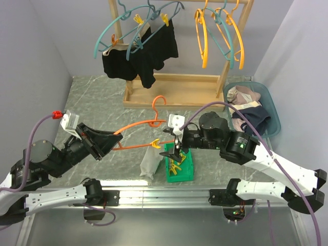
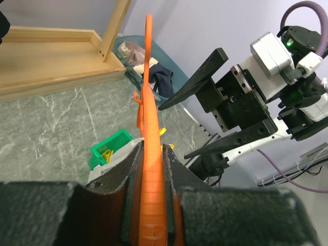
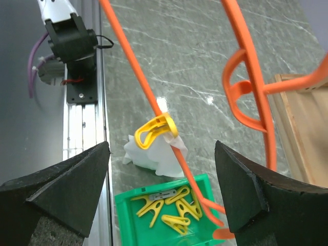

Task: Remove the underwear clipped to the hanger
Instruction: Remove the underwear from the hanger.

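Next, my right gripper should grip the yellow peg by its free handle ends to open it.
My left gripper (image 1: 117, 139) is shut on one end of an orange hanger (image 1: 146, 124) and holds it level above the table. In the left wrist view the hanger (image 2: 147, 102) runs straight out from between the fingers (image 2: 179, 174). A white-grey underwear (image 1: 150, 162) hangs from its lower bar by a yellow peg (image 1: 155, 144). My right gripper (image 1: 171, 145) is open, its jaws wide on either side of that peg (image 3: 154, 130) and cloth (image 3: 154, 155), touching neither. Two black underwear (image 1: 141, 54) hang pegged on teal hangers at the rack.
A green bin (image 1: 188, 166) with several loose yellow pegs sits under my right gripper. A blue basket (image 1: 271, 107) at the right holds removed clothes. The wooden rack (image 1: 174, 87) at the back carries empty orange and teal hangers (image 1: 220, 33).
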You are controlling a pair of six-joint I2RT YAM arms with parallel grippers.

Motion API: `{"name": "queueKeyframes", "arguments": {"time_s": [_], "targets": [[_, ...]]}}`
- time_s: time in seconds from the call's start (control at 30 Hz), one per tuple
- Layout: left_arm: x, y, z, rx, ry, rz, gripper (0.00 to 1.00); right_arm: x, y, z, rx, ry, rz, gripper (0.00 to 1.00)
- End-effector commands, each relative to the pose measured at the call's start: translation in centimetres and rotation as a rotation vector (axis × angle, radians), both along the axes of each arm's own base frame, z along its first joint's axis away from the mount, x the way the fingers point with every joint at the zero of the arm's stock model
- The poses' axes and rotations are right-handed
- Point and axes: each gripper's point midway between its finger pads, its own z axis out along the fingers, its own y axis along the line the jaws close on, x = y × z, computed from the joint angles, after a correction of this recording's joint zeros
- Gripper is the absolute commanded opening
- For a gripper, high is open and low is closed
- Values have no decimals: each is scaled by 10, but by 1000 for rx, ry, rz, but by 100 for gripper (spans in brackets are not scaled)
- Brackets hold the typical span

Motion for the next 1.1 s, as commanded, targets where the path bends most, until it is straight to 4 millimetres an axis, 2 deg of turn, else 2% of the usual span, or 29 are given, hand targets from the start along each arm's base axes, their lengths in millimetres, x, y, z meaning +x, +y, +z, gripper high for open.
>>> {"name": "queueKeyframes", "arguments": {"time_s": [0.0, 0.17, 0.33, 0.53, 0.77, 0.83, 0.93, 1.0, 1.03, 1.07], "targets": [[-7, 4, 21, -67, -12, -28, 1, -1, 1, 11, -24, -58, 1, 89], [-7, -2, 18, -48, -6, -41, 1, -14, 8, 6, -61, -43, 61, 89], [-8, -2, 20, -54, -13, -46, 1, -20, 14, 2, -82, -41, 79, 89], [-9, -2, 23, -64, -17, -53, 1, -23, 22, -1, -90, -42, 90, 83], [-9, -4, 22, -59, -17, -55, 1, -16, 20, 7, -61, -66, 47, 50], [-9, -5, 22, -59, -17, -56, 1, -15, 19, 6, -70, -67, 46, 43], [-9, -5, 22, -59, -19, -58, 1, -16, 18, 1, -92, -60, 54, 27], [-9, -6, 23, -59, -19, -62, 1, -16, 19, 1, -98, -61, 57, 7], [-9, -5, 23, -61, -21, -61, 1, -16, 19, 0, -104, -59, 58, 0], [-9, -6, 24, -61, -22, -61, 1, -15, 19, 0, -104, -61, 55, 0]]}}
